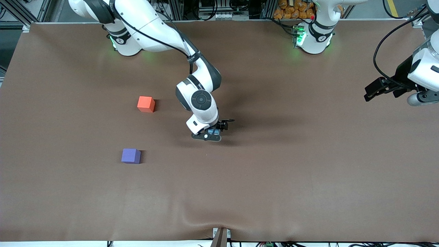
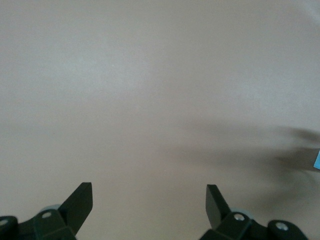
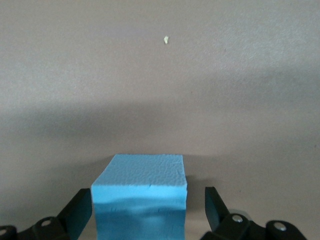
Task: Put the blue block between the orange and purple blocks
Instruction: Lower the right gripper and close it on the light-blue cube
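Observation:
I need to close my right gripper on the blue block now, because its fingers are on both sides of the block in the right wrist view.
The blue block (image 3: 140, 200) sits on the table between the fingers of my right gripper (image 3: 148, 192). One finger touches its side and a gap shows at the other, so the gripper is open around it. In the front view the right gripper (image 1: 211, 133) is low at the table's middle and the blue block (image 1: 214, 131) barely shows under it. The orange block (image 1: 146, 104) and the purple block (image 1: 131, 155) lie toward the right arm's end, the purple one nearer to the front camera. My left gripper (image 1: 369, 93) waits, open and empty (image 2: 150, 189).
The brown table cloth (image 1: 274, 171) is bare around the blocks. A small pale crumb (image 3: 165, 39) lies on the cloth ahead of the right gripper. The table's front edge has a clamp (image 1: 221, 236) at its middle.

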You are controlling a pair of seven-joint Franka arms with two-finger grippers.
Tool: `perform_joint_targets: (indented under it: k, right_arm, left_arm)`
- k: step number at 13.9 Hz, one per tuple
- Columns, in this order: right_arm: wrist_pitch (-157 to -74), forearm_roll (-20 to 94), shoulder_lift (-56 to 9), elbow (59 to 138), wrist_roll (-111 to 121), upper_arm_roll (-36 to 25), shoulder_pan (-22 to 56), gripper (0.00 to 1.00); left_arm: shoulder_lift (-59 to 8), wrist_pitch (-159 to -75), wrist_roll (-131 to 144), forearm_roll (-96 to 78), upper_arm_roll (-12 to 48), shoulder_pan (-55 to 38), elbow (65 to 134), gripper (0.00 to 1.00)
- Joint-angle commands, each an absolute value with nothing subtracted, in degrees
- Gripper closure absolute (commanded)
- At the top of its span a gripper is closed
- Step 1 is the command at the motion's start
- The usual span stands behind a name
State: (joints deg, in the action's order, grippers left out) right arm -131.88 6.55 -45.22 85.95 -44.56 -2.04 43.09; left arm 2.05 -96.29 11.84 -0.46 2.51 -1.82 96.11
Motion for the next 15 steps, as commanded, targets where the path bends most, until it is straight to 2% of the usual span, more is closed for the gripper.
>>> perform_joint_targets:
  k: [1, 2, 4, 6, 8, 12, 15]
  right_arm:
    - [-131.66, 5.19, -45.97, 84.29, -45.79, -1.85, 42.72, 0.00]
    - [-131.66, 5.19, -46.05, 84.29, -45.79, -1.85, 42.71, 0.01]
    - [-131.66, 5.19, -46.05, 84.29, -45.62, -1.85, 43.06, 0.35]
    - [-131.66, 5.19, -45.88, 84.29, -45.18, -1.85, 43.15, 0.62]
    - [-131.57, 4.40, -45.53, 84.29, -44.91, -1.76, 43.07, 0.78]
    - [-131.05, 3.34, -42.03, 85.07, -41.94, -1.93, 42.02, 0.80]
    - [-128.50, 3.34, -33.95, 90.60, -29.49, -1.93, 33.86, 0.80]
  left_arm:
    - [3.78, -96.51, 8.80, -1.49, 2.55, -1.41, 97.56, 0.00]
    - [3.87, -96.50, 7.75, -1.49, 2.55, -1.32, 97.56, 0.00]
    - [3.87, -96.50, 7.21, -1.49, 2.37, -1.32, 97.47, 0.00]
    - [3.87, -96.59, 7.12, -1.49, 2.29, -1.32, 97.47, 0.00]
    - [3.87, -96.59, 7.03, -1.49, 2.29, -1.32, 97.56, 0.00]
    - [3.87, -96.59, 6.85, -1.49, 2.37, -0.62, 97.73, 0.00]
    - [3.87, -96.68, 6.77, -1.49, 2.46, -0.62, 97.73, 0.00]
